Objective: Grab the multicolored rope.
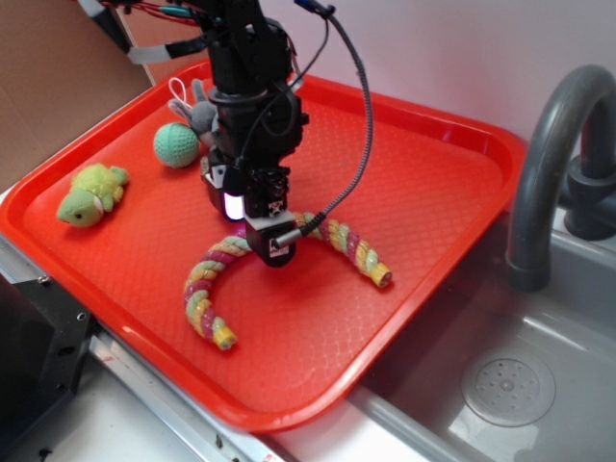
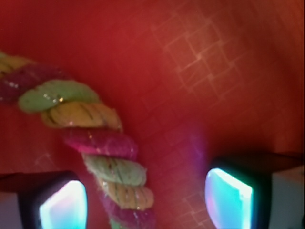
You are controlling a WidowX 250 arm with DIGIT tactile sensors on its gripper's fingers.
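My fingers reach down on both sides of the multicolored rope (image 2: 123,186), and closing now would catch the rope, so it is time to close my gripper.
The multicolored rope (image 1: 217,279) lies in an arc on the red tray (image 1: 423,183), its twisted yellow, green, pink and maroon strands running from a near end to a right end (image 1: 371,265). My gripper (image 1: 272,243) is down low over the top of the arc and hides that part. In the wrist view the rope (image 2: 102,143) passes between my two glowing fingertips, closer to the left one (image 2: 64,207) than to the right one (image 2: 228,198). The jaws stand wide apart around the rope, not touching it; my gripper (image 2: 145,202) is open.
A small green plush turtle (image 1: 91,194) lies at the tray's left. A teal knitted ball (image 1: 176,144) and a grey plush toy (image 1: 202,114) sit behind the arm. A steel sink (image 1: 500,385) with a grey faucet (image 1: 549,154) is at the right.
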